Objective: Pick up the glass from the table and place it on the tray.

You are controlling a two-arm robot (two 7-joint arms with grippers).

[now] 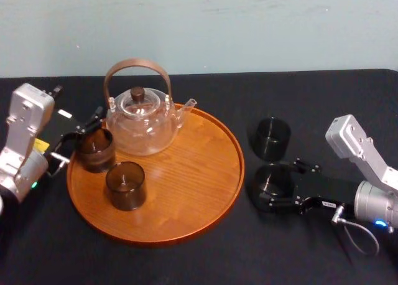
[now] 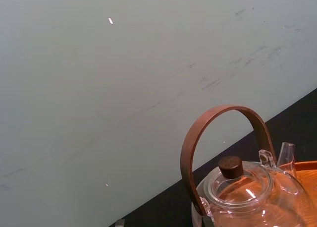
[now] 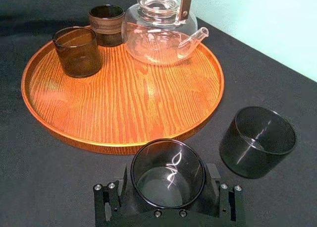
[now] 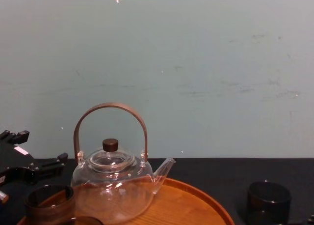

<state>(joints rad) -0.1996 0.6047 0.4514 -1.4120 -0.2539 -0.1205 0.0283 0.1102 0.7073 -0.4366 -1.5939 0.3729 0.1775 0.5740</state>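
Next, my right gripper grabs the dark smoked glass by its round side (image 3: 168,180). Then my right gripper sets the glass on the round wooden tray (image 3: 129,103).
A dark smoked glass (image 3: 167,173) stands upright on the black table just right of the round wooden tray (image 3: 129,103). My right gripper (image 3: 168,180) is open around it, one finger on each side, low at the table. In the head view this glass (image 1: 272,176) sits between the right gripper's (image 1: 280,185) jaws, close to the tray (image 1: 186,173) rim. My left gripper (image 1: 76,140) hangs open at the tray's left edge, beside a brown glass (image 1: 94,149) that stands on the tray.
A second dark glass (image 1: 273,137) stands on the table just behind the one between my fingers. On the tray are a glass teapot (image 1: 142,120) with a wooden handle at the back and another brown glass (image 1: 125,185) in front. A pale wall rises behind the table.
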